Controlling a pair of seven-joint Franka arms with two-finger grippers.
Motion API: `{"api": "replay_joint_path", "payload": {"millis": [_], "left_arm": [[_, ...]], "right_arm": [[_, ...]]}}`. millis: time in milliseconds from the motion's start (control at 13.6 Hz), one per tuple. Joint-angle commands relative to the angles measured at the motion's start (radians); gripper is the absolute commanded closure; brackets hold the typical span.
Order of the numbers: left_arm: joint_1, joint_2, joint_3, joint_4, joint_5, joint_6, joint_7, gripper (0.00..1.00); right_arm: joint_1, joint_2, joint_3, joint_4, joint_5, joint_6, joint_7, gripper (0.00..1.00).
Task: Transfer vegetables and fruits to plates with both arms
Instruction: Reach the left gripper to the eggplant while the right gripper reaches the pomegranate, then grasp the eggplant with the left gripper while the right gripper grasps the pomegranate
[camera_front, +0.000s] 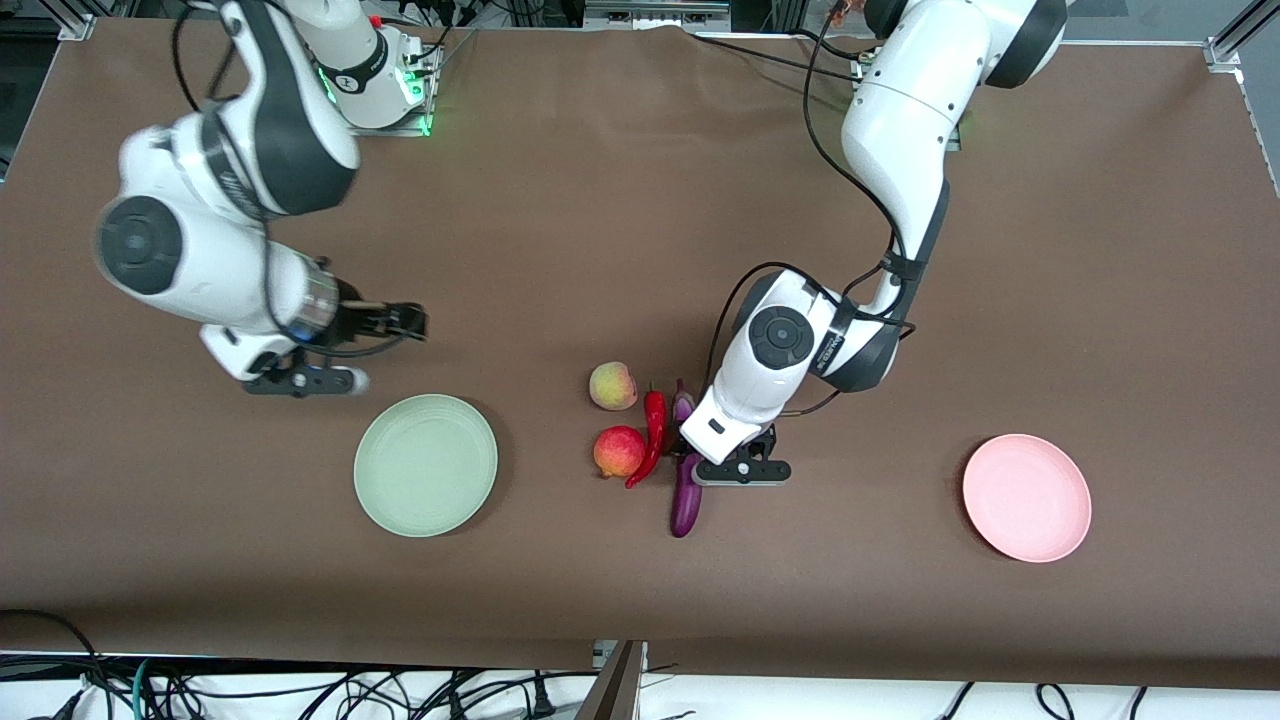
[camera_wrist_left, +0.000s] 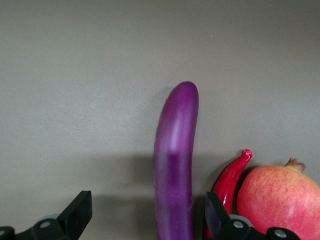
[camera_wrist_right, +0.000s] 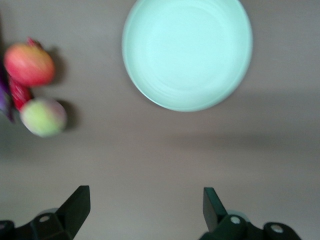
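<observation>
My left fingers are above the purple eggplant and should lower before closing.
The purple eggplant (camera_front: 686, 500) (camera_wrist_left: 175, 160) lies mid-table beside the red chili pepper (camera_front: 654, 425) (camera_wrist_left: 231, 175). The pomegranate-like fruit (camera_front: 619, 451) (camera_wrist_left: 280, 200) (camera_wrist_right: 29, 64) and the peach (camera_front: 612, 386) (camera_wrist_right: 44, 117) sit just past the chili, toward the right arm's end. My left gripper (camera_front: 692, 448) (camera_wrist_left: 148, 210) is low over the eggplant and open, its jaws straddling it without touching; one finger stands between eggplant and chili. My right gripper (camera_front: 410, 322) (camera_wrist_right: 145, 200) is open and empty over bare table beside the mint green plate (camera_front: 425, 465) (camera_wrist_right: 187, 50). The pink plate (camera_front: 1026, 497) holds nothing.
Brown table cover (camera_front: 600, 200) spreads wide around the plates. The two arm bases stand along the edge farthest from the front camera. Cables (camera_front: 300, 690) hang below the edge nearest it.
</observation>
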Motion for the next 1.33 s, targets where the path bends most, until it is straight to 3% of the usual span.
{"api": "replay_joint_path", "payload": {"millis": [0, 221, 368, 589, 737, 958, 1105, 1179, 1253], "left_arm": [[-0.025, 0.045, 0.023, 0.039, 0.003, 0.032, -0.023, 0.0], [-0.028, 0.065, 0.025, 0.039, 0.005, 0.045, -0.029, 0.0], [-0.035, 0.072, 0.033, 0.037, 0.005, 0.045, -0.031, 0.09], [-0.047, 0.084, 0.04, 0.034, 0.005, 0.079, -0.071, 0.29], [-0.055, 0.088, 0.046, 0.034, 0.005, 0.082, -0.085, 0.51], [-0.055, 0.095, 0.046, 0.031, 0.003, 0.092, -0.086, 0.4], [-0.055, 0.101, 0.045, 0.026, 0.0, 0.123, -0.088, 0.39], [-0.055, 0.106, 0.046, 0.026, 0.0, 0.126, -0.088, 0.4], [-0.055, 0.108, 0.046, 0.026, 0.002, 0.132, -0.086, 0.51]], "right_arm": [[0.124, 0.111, -0.006, 0.039, 0.01, 0.169, 0.197, 0.0], [0.204, 0.288, -0.008, 0.165, 0.006, 0.38, 0.351, 0.0], [0.236, 0.401, -0.012, 0.258, 0.001, 0.472, 0.407, 0.0], [0.268, 0.487, -0.019, 0.294, -0.014, 0.608, 0.467, 0.0], [0.273, 0.52, -0.019, 0.296, -0.017, 0.674, 0.467, 0.0], [0.274, 0.593, -0.02, 0.312, -0.017, 0.789, 0.469, 0.0], [0.293, 0.624, -0.028, 0.319, -0.019, 0.829, 0.471, 0.0], [0.302, 0.629, -0.035, 0.317, -0.017, 0.837, 0.471, 0.0], [0.304, 0.633, -0.035, 0.317, -0.017, 0.837, 0.481, 0.0]]}}
